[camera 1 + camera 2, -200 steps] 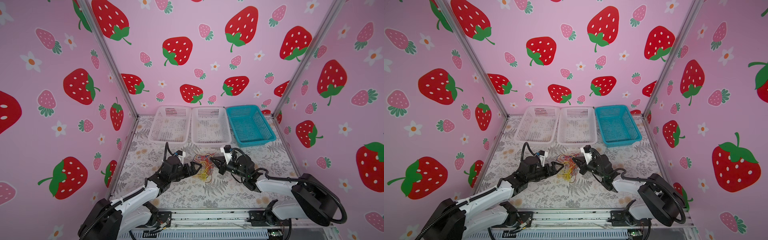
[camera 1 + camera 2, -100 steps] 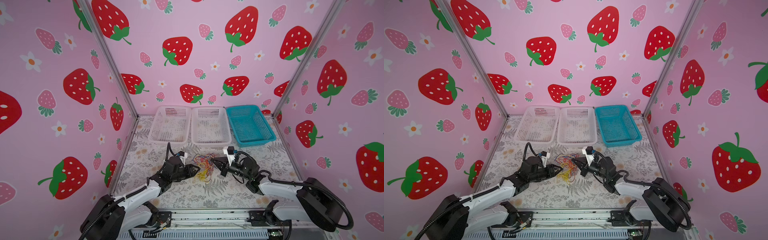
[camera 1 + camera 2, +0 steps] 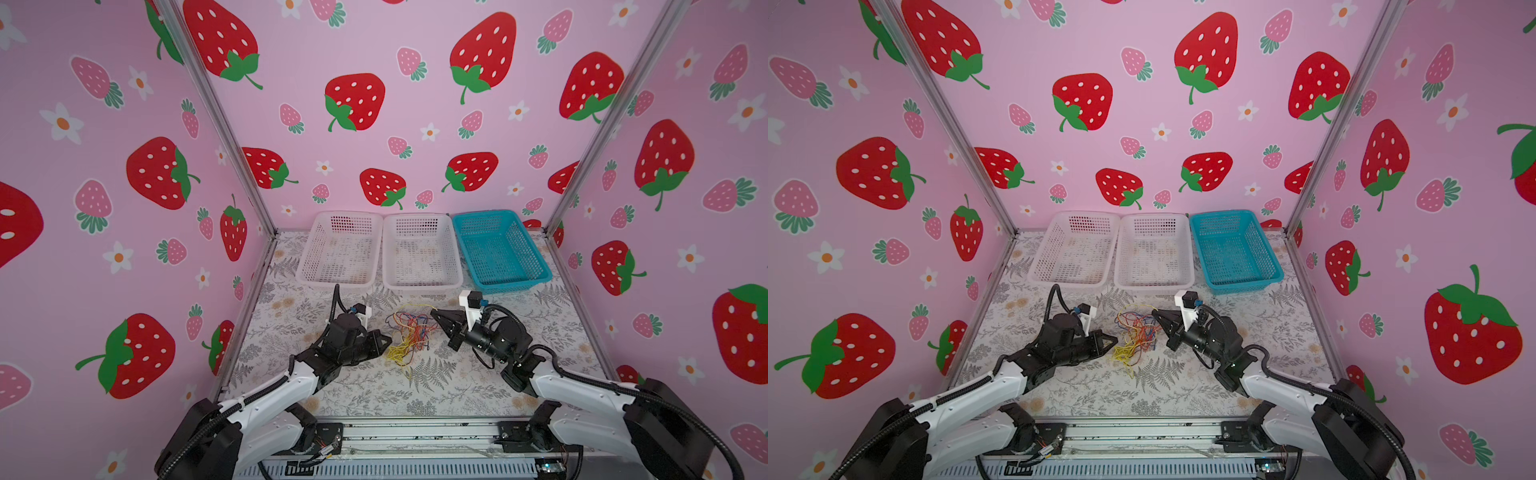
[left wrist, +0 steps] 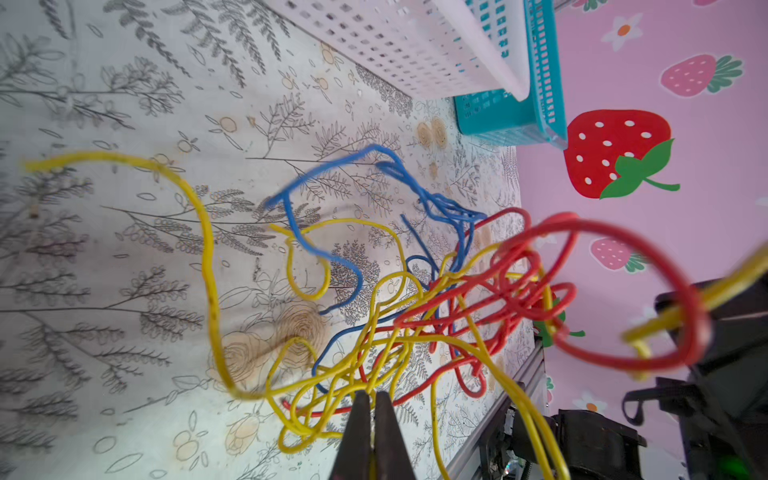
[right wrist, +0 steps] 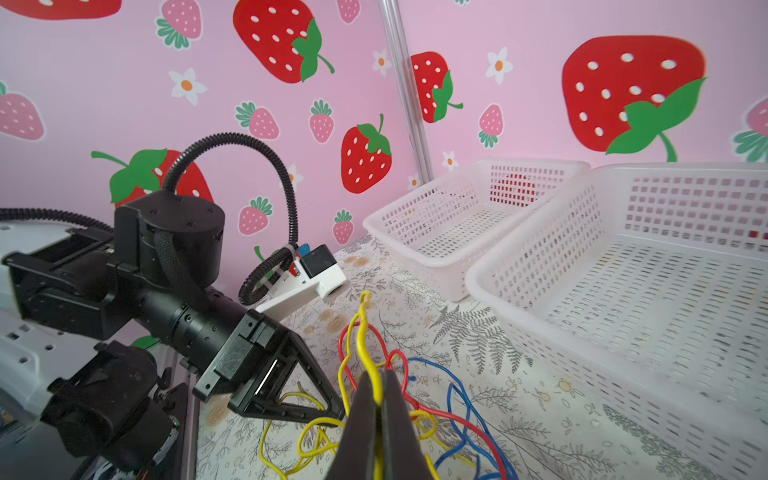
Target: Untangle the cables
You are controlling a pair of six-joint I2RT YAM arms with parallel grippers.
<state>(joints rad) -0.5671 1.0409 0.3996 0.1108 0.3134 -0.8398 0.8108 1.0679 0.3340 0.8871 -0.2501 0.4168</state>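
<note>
The yellow cable [image 5: 365,344] is above the red loops, so the robot's right gripper should lower it about 2 cm before letting go of it.
The cables [image 3: 409,336] lie as one loose tangle of yellow, red and blue strands on the floral mat between my two arms in both top views [image 3: 1136,334]. My left gripper [image 3: 388,341] sits low at the tangle's left edge. In the left wrist view the left gripper [image 4: 372,397] is shut on a yellow strand at the near edge of the cables [image 4: 415,316]. My right gripper [image 3: 434,312] reaches in from the right, raised a little. In the right wrist view the right gripper [image 5: 380,376] is shut on a yellow cable [image 5: 363,328] that rises between its fingers.
Two white baskets [image 3: 336,284] [image 3: 422,286] and a teal basket [image 3: 515,284] stand in a row at the back of the mat. Pink strawberry walls close in the left, back and right. A metal rail [image 3: 415,432] runs along the front edge.
My left gripper has gone from open to shut on a yellow strand and drawn back slightly to the left. The right gripper, still shut on its yellow cable, has shifted a little to the right.
</note>
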